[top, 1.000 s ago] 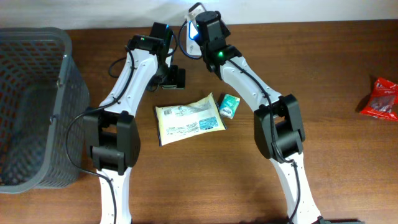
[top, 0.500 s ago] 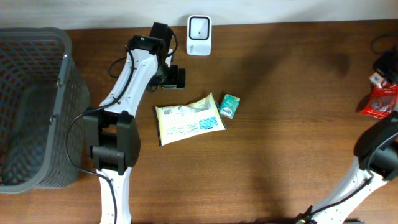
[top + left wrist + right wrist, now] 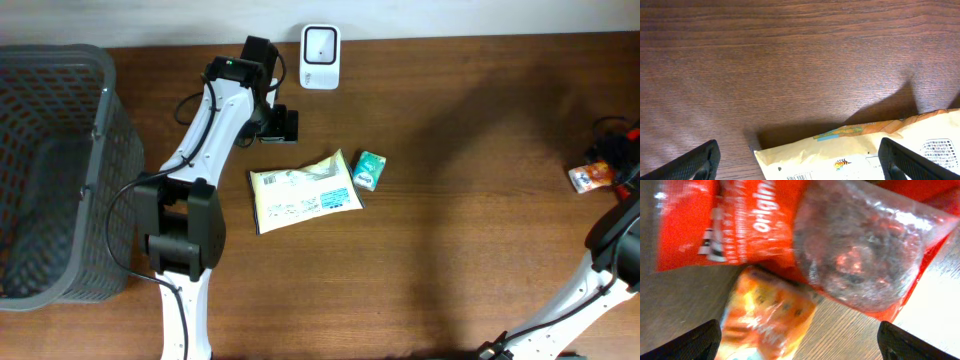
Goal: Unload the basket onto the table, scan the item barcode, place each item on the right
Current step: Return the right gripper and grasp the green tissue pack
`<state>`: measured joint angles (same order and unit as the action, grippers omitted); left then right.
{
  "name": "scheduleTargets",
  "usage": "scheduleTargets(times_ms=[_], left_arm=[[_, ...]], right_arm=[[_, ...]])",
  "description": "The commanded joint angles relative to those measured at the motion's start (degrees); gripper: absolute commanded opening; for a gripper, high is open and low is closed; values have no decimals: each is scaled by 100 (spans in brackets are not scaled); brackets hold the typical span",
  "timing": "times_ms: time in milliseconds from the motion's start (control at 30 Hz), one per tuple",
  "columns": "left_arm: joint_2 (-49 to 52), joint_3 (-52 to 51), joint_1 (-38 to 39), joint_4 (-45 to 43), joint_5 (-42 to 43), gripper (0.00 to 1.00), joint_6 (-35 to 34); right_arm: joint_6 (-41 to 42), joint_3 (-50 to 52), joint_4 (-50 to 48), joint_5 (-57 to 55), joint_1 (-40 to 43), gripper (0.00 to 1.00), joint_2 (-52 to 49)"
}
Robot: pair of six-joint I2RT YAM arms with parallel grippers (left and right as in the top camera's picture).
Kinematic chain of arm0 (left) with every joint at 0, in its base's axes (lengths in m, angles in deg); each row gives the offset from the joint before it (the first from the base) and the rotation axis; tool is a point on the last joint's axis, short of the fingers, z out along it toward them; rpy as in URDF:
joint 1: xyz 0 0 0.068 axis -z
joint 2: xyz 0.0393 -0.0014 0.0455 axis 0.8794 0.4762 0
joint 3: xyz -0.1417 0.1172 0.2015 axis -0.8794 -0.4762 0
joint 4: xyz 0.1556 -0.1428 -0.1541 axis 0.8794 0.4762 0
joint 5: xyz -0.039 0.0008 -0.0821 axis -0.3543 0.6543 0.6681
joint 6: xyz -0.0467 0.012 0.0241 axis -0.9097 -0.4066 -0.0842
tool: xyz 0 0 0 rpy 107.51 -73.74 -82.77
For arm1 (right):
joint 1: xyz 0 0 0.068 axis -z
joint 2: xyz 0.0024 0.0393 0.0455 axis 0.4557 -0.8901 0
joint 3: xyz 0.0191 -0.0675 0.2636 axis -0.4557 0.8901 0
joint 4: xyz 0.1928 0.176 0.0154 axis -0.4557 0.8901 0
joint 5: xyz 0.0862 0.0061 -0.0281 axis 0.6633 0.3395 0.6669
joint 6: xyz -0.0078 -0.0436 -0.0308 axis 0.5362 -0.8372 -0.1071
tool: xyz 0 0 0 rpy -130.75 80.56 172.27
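Observation:
My right gripper will next pick up the small green tissue pack by its edge away from the white packet. The tissue pack's barcode then stays uncovered to scan.
The white barcode scanner [image 3: 320, 43] stands at the table's far edge. My left gripper [image 3: 282, 125] hangs open just beyond the white packet [image 3: 303, 190]. In the left wrist view its fingertips [image 3: 695, 162] straddle that packet's [image 3: 865, 155] top edge, where a barcode shows. A small green tissue pack [image 3: 369, 170] lies to the right of the white packet. At the far right, my right gripper [image 3: 800, 347] is open over a small orange packet [image 3: 770, 315], which is blurred and lies against a red snack bag [image 3: 840, 245]. From overhead, the orange packet [image 3: 592, 176] sits near the table's right edge.
A grey mesh basket [image 3: 105, 90] fills the left end of the table. The right arm [image 3: 620, 230] runs along the right border of the overhead view, mostly cut off.
The right arm swung from the scanner to the far right and its jaws opened; the orange packet now lies by the red bag. The left arm has not moved.

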<state>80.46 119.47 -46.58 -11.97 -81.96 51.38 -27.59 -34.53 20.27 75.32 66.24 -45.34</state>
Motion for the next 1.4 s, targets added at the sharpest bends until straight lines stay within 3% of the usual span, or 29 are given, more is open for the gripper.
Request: scheduleTargets(times_ms=[0, 67, 167, 267, 333, 433, 500, 600, 700, 800, 833, 867, 900, 933, 1067, 1100, 1167, 1267, 1367], left_arm=[[52, 0, -13, 9, 61, 99, -72], [52, 0, -13, 7, 61, 99, -72], [52, 0, -13, 9, 61, 99, -72], [52, 0, -13, 9, 61, 99, -72], [50, 0, -13, 9, 61, 99, -72], [50, 0, -13, 9, 61, 99, -72], [52, 0, -13, 7, 61, 99, -72], [52, 0, -13, 9, 61, 99, -72], [50, 0, -13, 9, 61, 99, -72], [52, 0, -13, 9, 61, 99, -72], [52, 0, -13, 9, 61, 99, -72], [50, 0, -13, 9, 61, 99, -72], [52, 0, -13, 9, 61, 99, -72], [52, 0, -13, 9, 61, 99, -72], [52, 0, -13, 9, 61, 99, -72], [52, 0, -13, 9, 61, 99, -72], [52, 0, -13, 9, 61, 99, -72], [52, 0, -13, 9, 61, 99, -72], [50, 0, -13, 9, 61, 99, -72]], right_arm=[[87, -728, 280, 83, -356, 99, 715], [87, -1113, 597, 584, -704, 99, 1139], [85, -1152, 1467, 3058, -1513, 99, 1519], [83, -968, 1923, 3060, -2559, 99, 1298], [85, -555, 1773, 2970, -3261, 99, 1198], [470, 280, 1180, 2981, -4013, 88, 1014], [863, 1285, 125, 3198, -4476, 87, 992], [1193, 2179, -911, 3340, -4817, 62, 992], [1386, 2739, -1508, 3340, -4846, 59, 992], [1377, 2881, -1602, 3270, -4843, 31, 984], [1373, 2879, -1668, 3259, -4839, 11, 984], [1375, 2876, -1694, 3265, -4822, 4, 984], [1370, 2870, -1692, 3432, -4769, 4, 984], [1137, 2837, -1696, 3864, -4688, 4, 984], [-1480, 2404, -1711, 8013, -4019, 4, 984], [-1569, 2371, -1860, 8518, -3759, 4, 984], [-1790, 2371, -1921, 8758, -3482, 4, 984], [-3495, 2374, -1740, 9536, -3447, 4, 984], [-3689, 2374, -1827, 9536, -3727, 4, 984]])
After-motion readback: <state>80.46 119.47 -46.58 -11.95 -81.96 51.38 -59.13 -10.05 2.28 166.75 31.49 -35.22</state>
